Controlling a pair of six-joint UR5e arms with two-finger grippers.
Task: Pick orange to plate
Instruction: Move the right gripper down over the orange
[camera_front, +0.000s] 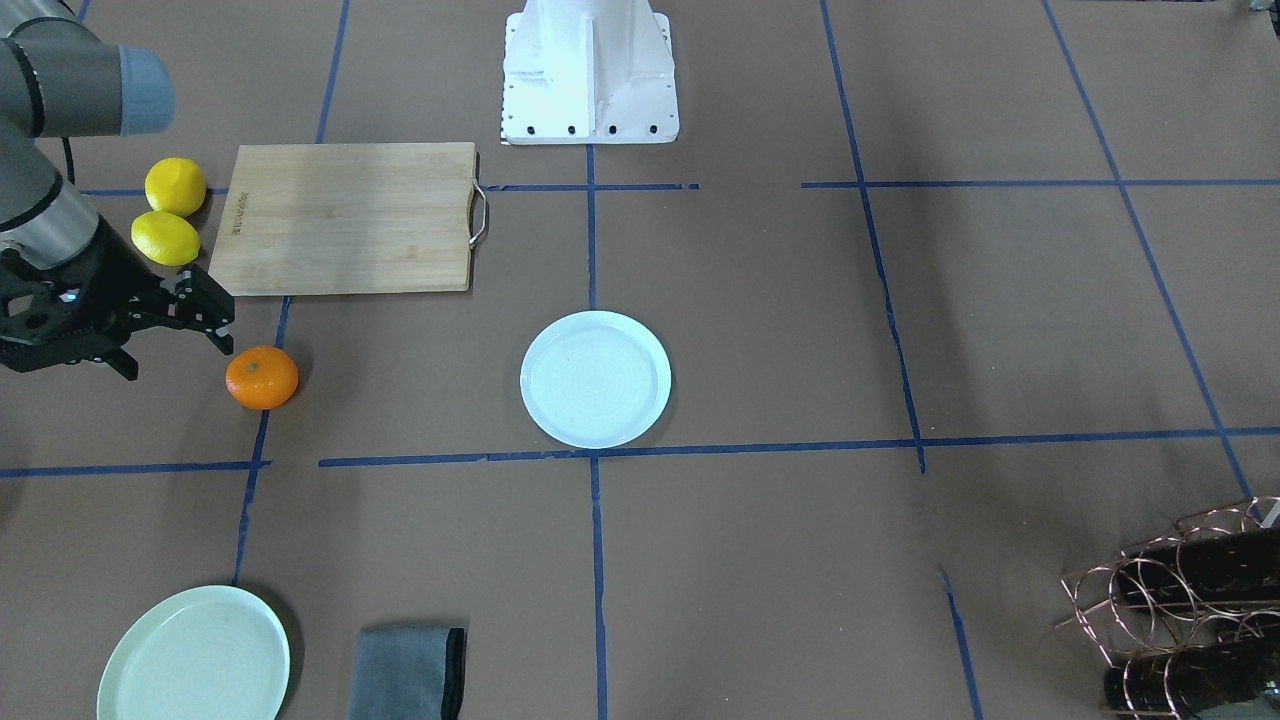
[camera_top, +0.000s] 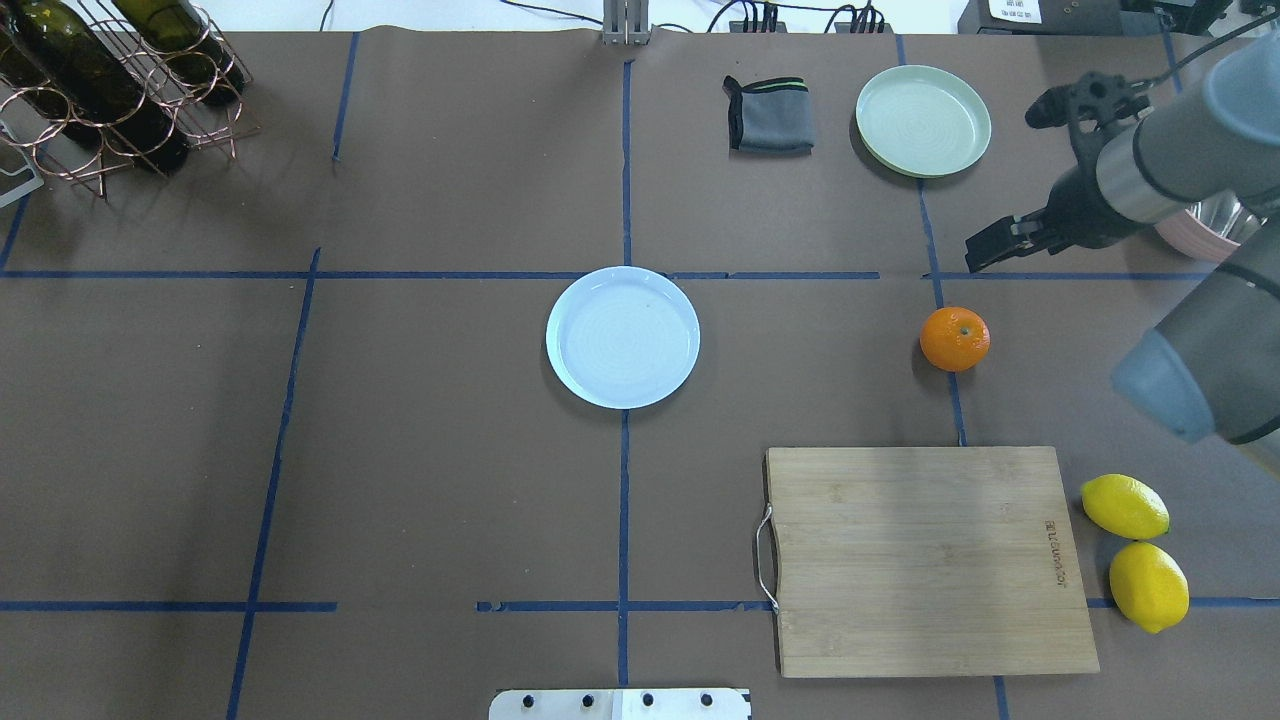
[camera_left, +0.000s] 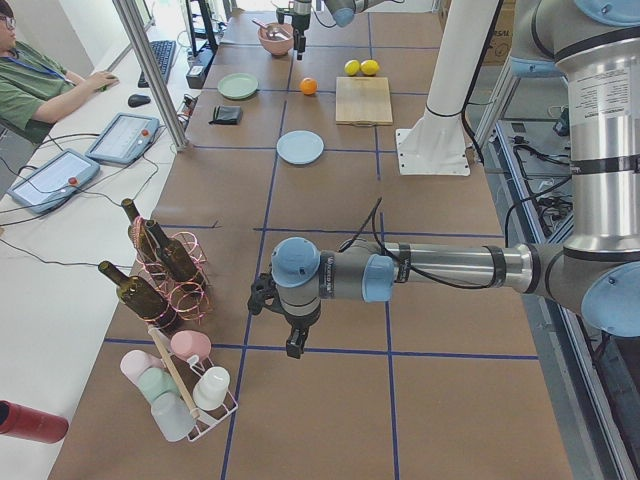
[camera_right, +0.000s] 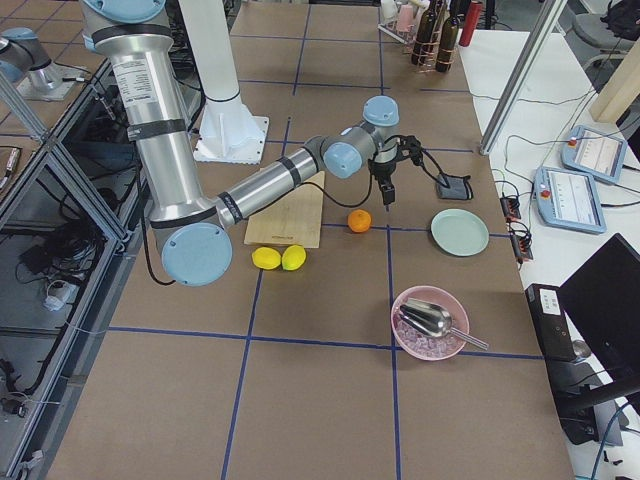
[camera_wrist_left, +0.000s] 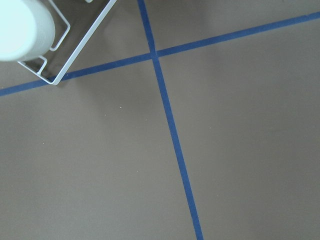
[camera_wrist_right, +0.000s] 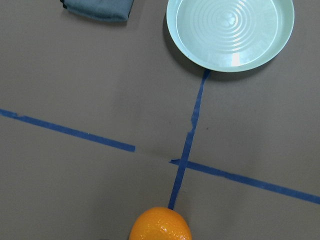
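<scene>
I will next grab the orange by its round middle (camera_front: 262, 378) with my right gripper, to set it on the white plate (camera_front: 595, 378).
The orange (camera_top: 955, 339) lies on the brown table, right of centre, on a blue tape line; it also shows as the orange (camera_front: 262, 377) and at the bottom edge of the right wrist view as the orange (camera_wrist_right: 160, 225). The white bluish plate (camera_top: 622, 337) sits bare at the table's middle, well left of the orange. My right gripper (camera_top: 978, 254) hovers just beyond the orange, on its far side, apart from it, open and holding nothing; it shows too as my right gripper (camera_front: 226, 325). My left gripper (camera_left: 292, 343) hangs far away near the wine rack, open and holding nothing.
A wooden cutting board (camera_top: 925, 558) with two lemons (camera_top: 1135, 550) beside it lies near the robot. A mint-green plate (camera_top: 923, 120) and folded grey cloth (camera_top: 768, 115) are at the far side. A pink bowl (camera_right: 430, 322) with a scoop, a wine rack (camera_top: 110, 80) and a cup rack (camera_left: 185, 390) stand at the edges.
</scene>
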